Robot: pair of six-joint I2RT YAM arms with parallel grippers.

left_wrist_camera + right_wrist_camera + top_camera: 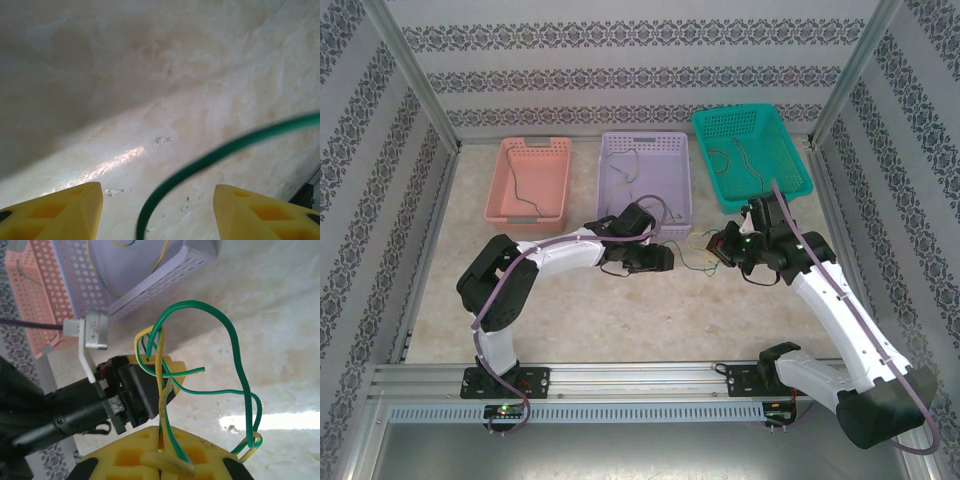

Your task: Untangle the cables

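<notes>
The green cable curves alone in one place. My left gripper should grab it there next, to pull it out of the tangle.
A tangle of green and yellow cables (200, 385) hangs over the marble table between my two grippers (695, 255). My right gripper (167, 455) is shut on a yellow and a green strand (165, 415), which rise from its yellow jaws into loops. My left gripper (135, 390) faces it from the left, close to the tangle. In the left wrist view its yellow fingertips (75, 210) stand wide apart, and a green cable (210, 157) curves through the gap without touching either one. In the top view the left gripper (665, 258) and right gripper (720, 248) nearly meet.
Three baskets line the back: pink (505, 195), lavender (610, 150) and a tilted teal one (795, 165). Each holds a loose cable or two. The lavender basket's corner (165, 285) lies just behind the tangle. Patterned walls and metal posts enclose the table.
</notes>
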